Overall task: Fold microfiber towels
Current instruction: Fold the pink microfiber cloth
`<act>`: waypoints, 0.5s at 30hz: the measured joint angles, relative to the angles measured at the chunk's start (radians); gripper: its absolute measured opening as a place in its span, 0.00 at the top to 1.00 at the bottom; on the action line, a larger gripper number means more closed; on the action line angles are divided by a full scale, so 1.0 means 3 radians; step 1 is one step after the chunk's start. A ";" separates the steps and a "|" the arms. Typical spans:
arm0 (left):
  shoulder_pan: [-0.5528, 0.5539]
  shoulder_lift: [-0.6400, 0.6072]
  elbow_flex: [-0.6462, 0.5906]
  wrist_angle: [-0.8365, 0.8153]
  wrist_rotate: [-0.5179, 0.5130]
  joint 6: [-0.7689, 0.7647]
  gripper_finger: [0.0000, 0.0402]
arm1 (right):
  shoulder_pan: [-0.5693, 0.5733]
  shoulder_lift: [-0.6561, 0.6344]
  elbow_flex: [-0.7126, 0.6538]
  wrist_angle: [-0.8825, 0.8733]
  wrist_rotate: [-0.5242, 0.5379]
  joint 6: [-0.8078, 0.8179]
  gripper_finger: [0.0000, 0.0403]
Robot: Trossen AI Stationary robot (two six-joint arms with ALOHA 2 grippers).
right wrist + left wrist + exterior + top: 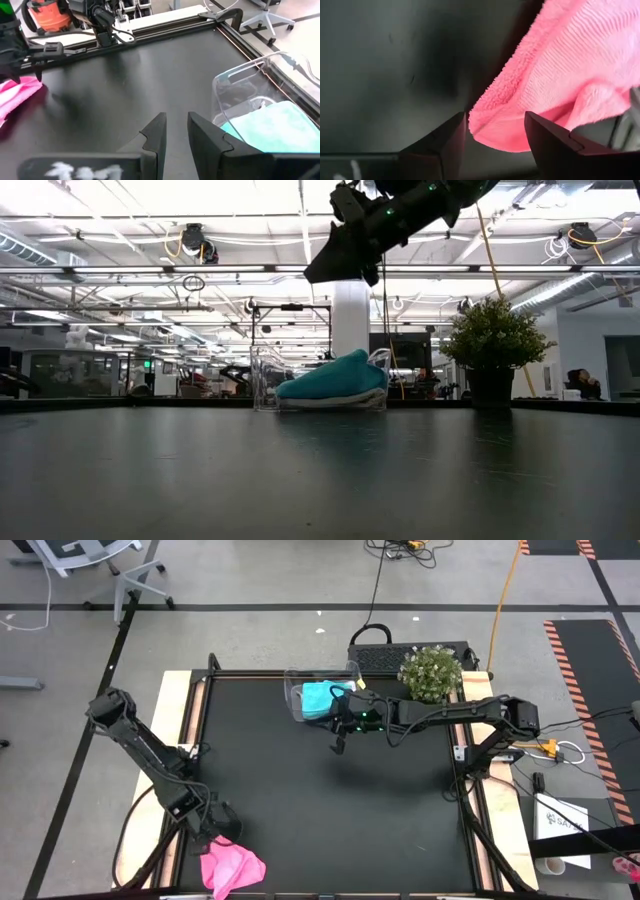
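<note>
Next, my left gripper needs to grab the crumpled pink towel [565,60] by its rounded corner [495,131], to get the towel ready for folding.
The pink towel [232,868] lies crumpled at the table's near edge, left of the middle. My left gripper [224,824] is low over its far side and open, and an edge of the pink towel [560,75] reaches between its fingers. The teal towel [320,700] lies bunched in a clear plastic tub [296,690] at the far middle; it also shows in the low view [335,380]. My right gripper [340,740] hangs above the table just nearside of the tub, empty, its fingers [176,131] a narrow gap apart. The grey-white towel is under the teal towel in the tub. My left gripper's open fingers stand on either side of a rounded edge of the pink towel [492,127], which lies on the table. I cannot tell whether either finger [540,135] touches the cloth.
A potted plant [430,672] stands at the far right corner, right of the tub. A raised frame rail [200,710] runs around the black mat. The mat's middle [330,810] lies between the two grippers.
</note>
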 joint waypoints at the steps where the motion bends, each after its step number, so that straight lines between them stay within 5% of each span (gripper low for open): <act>1: 0.0000 0.0000 0.0000 -0.0002 -0.0020 0.0126 0.49 | 0.0000 0.0000 0.0000 0.0000 0.0002 0.0014 0.83; 15: -0.0006 0.0000 0.0000 0.0221 0.0037 0.0651 0.49 | 0.0005 0.0000 0.0000 0.0000 0.0182 0.0019 0.83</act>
